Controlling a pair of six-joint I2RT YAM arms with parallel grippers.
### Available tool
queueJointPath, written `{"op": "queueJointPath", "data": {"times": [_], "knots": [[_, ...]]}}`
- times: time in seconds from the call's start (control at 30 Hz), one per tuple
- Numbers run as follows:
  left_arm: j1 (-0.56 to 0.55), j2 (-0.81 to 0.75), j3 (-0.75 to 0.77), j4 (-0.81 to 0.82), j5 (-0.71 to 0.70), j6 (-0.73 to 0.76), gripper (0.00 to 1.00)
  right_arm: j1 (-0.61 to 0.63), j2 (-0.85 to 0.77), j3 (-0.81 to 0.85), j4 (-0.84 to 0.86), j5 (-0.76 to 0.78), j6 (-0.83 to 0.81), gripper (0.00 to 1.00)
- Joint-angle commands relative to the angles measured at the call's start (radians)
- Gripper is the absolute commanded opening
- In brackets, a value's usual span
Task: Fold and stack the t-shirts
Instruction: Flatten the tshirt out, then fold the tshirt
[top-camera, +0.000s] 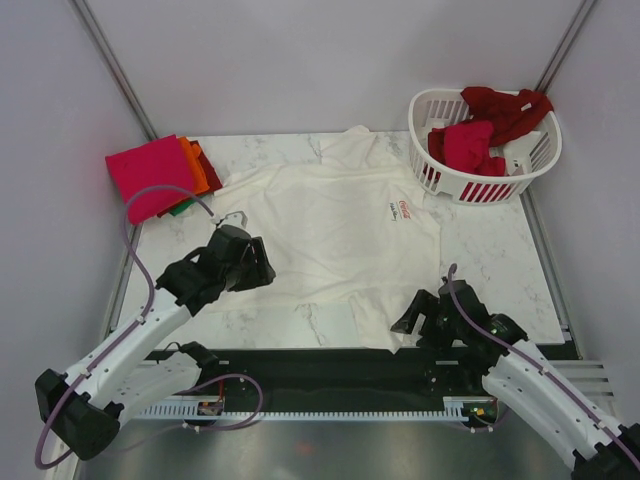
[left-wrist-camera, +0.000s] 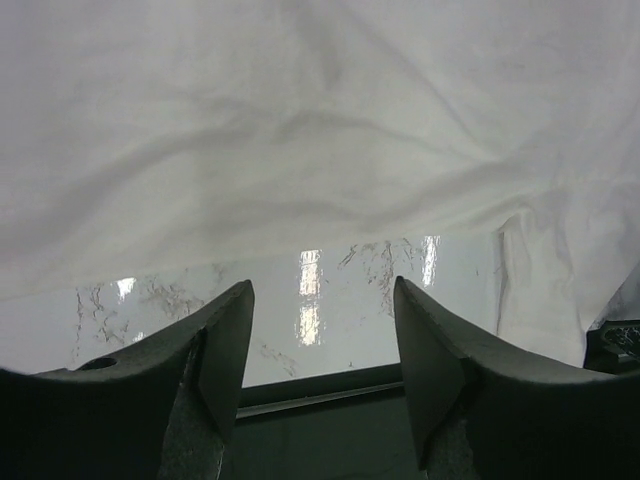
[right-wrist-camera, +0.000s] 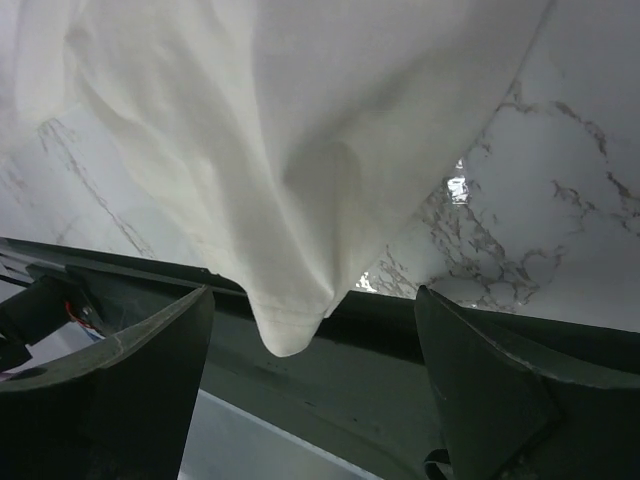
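I need to lower my right gripper first, as its fingers are above the shirt's sleeve end, and only then close it on the sleeve end.
A cream-white t-shirt (top-camera: 335, 225) with a small red chest logo lies spread on the marble table. My left gripper (top-camera: 262, 268) is open and empty at the shirt's near left edge; its wrist view shows the cloth (left-wrist-camera: 300, 130) just beyond the fingers. My right gripper (top-camera: 408, 322) is open and empty above the end of the shirt's near sleeve, which hangs over the table's front edge (right-wrist-camera: 290, 320) below the fingers. A folded stack (top-camera: 160, 175) of magenta-pink, orange, green and dark red shirts sits at the far left. Red shirts (top-camera: 485, 125) fill the basket.
A white slatted laundry basket (top-camera: 440, 180) stands at the back right corner. A black rail (top-camera: 300, 370) runs along the table's near edge. Grey walls close in the table on the left, right and back.
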Motion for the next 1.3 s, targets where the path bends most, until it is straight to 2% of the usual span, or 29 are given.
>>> {"op": "queueJointPath", "data": {"times": [0.0,0.2,0.3,0.4,0.6,0.7,0.73,0.8,0.83,0.9,1.07,1.13,1.27], "knots": [[0.003,-0.011,-0.015,-0.024,-0.025,-0.054,0.66,0.022,0.033,-0.014,0.07,-0.017,0.029,0.91],[0.003,0.023,-0.028,-0.023,-0.039,-0.068,0.66,0.118,0.103,-0.027,0.141,0.019,0.082,0.93],[0.003,0.046,-0.027,-0.023,-0.046,-0.072,0.66,0.154,0.158,-0.066,0.227,0.014,0.099,0.89],[0.003,0.046,-0.027,-0.024,-0.051,-0.074,0.66,0.17,0.223,-0.069,0.267,0.031,0.085,0.82],[0.003,0.027,-0.05,-0.024,-0.057,-0.077,0.66,0.17,0.235,-0.05,0.27,0.063,0.058,0.59],[0.003,0.032,-0.062,-0.024,-0.056,-0.085,0.66,0.17,0.244,-0.054,0.27,0.063,0.042,0.41],[0.003,0.036,-0.065,-0.024,-0.052,-0.089,0.66,0.17,0.241,-0.055,0.268,0.063,0.041,0.31],[0.003,0.036,-0.073,-0.026,-0.049,-0.1,0.66,0.17,0.237,-0.044,0.264,0.066,0.027,0.2],[0.003,0.035,-0.076,-0.024,-0.048,-0.106,0.66,0.17,0.231,-0.038,0.256,0.075,0.021,0.11],[0.004,0.027,-0.085,-0.035,-0.055,-0.134,0.66,0.17,0.225,0.003,0.206,0.103,0.0,0.02],[0.038,0.0,-0.113,-0.131,-0.092,-0.22,0.7,0.17,0.177,0.182,0.003,0.313,-0.06,0.0],[0.044,-0.013,-0.12,-0.154,-0.091,-0.272,0.71,0.168,0.183,0.215,-0.023,0.338,-0.082,0.0],[0.14,-0.031,-0.162,-0.158,-0.034,-0.325,0.73,0.17,0.215,0.241,-0.039,0.365,-0.1,0.0]]}}
